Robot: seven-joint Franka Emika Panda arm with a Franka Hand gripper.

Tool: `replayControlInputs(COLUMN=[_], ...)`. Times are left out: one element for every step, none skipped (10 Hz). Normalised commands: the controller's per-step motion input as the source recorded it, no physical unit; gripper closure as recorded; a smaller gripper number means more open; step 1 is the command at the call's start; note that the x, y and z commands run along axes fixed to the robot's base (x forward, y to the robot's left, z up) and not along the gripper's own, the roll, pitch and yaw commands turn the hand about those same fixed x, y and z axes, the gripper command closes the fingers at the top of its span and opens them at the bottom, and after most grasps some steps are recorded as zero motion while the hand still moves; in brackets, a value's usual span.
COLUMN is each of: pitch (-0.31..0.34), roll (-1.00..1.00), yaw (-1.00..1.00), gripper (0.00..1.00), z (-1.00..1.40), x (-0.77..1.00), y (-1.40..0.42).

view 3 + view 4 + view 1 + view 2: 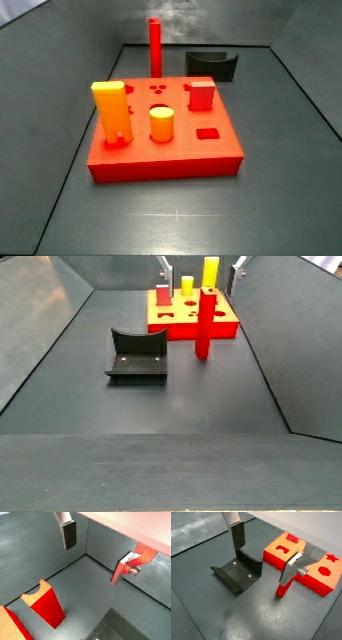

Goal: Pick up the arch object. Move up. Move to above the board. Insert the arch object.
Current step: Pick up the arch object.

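I need to lift the tall red bar next so it can go into the board (174, 150). My gripper should grab the bar by its top (155, 24).
The arch object (155, 45) is a tall slim red bar. It stands upright on the floor between the board (174, 150) and the fixture (139, 353). It also shows in a side view (205, 326) just in front of the board (174, 328). My gripper (203, 268) is open and hangs off to one side of the bar, which is not between the fingers. In the second wrist view the bar (281, 589) (118, 577) runs down beside one silver finger (296, 563), and I cannot tell whether they touch. The other finger (236, 534) is well away from it. Nothing is held.
The board bears a tall yellow-orange block (110, 110), a yellow cylinder (160, 125) and a red peg (201, 95). In a wrist view the board (272, 559) shows an orange top. The fixture (238, 574) stands close beside the bar. Grey walls enclose the floor.
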Motion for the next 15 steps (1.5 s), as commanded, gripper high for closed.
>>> replayControlInputs(pitch=[-0.074,-0.133,-0.064,-0.044,-0.034,-0.007,0.0,0.037,0.064,0.0,0.0,0.0,0.0,0.0,0.0], roll=[0.0,-0.06,0.12,0.14,0.11,0.03,-0.02,-0.04,-0.06,-0.05,0.0,0.0,0.0,0.0,0.0], yaw=[0.04,0.26,0.37,0.27,0.28,0.32,0.0,-0.07,-0.07,0.0,0.0,0.0,0.0,0.0,0.0], gripper=[0.0,0.0,0.0,0.0,0.0,0.0,0.0,0.0,0.0,0.0,0.0,1.0,1.0,1.0,1.0], z=[-0.11,-0.28,-0.41,-0.4,-0.45,-0.5,-0.52,-0.51,-0.4,-0.01,0.0,0.0,0.0,0.0,0.0], x=[-0.08,-0.55,-0.36,-0.24,-0.16,0.0,0.24,0.44,0.36,0.0,0.0,0.0,0.0,0.0,0.0], y=[-0.13,-0.41,-0.79,-0.86,-0.86,-0.73,-0.27,-0.1,0.0,0.0,0.0,0.0,0.0,0.0,0.0])
